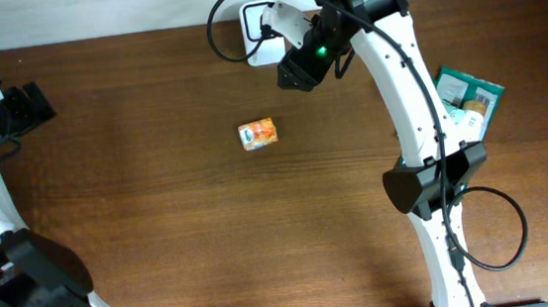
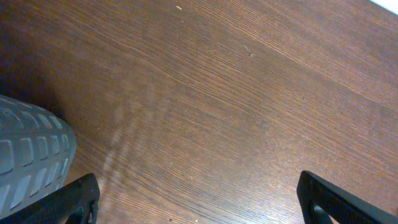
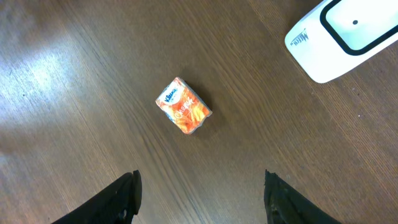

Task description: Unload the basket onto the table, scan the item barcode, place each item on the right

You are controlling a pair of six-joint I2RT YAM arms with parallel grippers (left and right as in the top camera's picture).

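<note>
The robot's right gripper should next take the orange tissue pack by its edge away from the logo (image 1: 272, 131) (image 3: 198, 121), so its broad sides stay exposed for the barcode scan.
A small orange tissue pack (image 1: 257, 133) lies flat on the brown table, and the right wrist view has it (image 3: 183, 107) ahead of the fingers. The white barcode scanner (image 1: 260, 20) sits at the table's back edge, partly hidden by the right arm; one end of the scanner (image 3: 339, 34) fills that view's top right corner. My right gripper (image 1: 299, 74) hovers above the table between scanner and pack, open and empty (image 3: 199, 199). At the far left my left gripper (image 1: 36, 103) is open wide over bare wood (image 2: 199, 202), holding nothing.
Green and white packets (image 1: 468, 97) lie at the right edge behind the right arm. A grey ribbed object (image 2: 28, 155) shows at the left of the left wrist view. The right arm's black cable (image 1: 218, 24) loops at the back.
</note>
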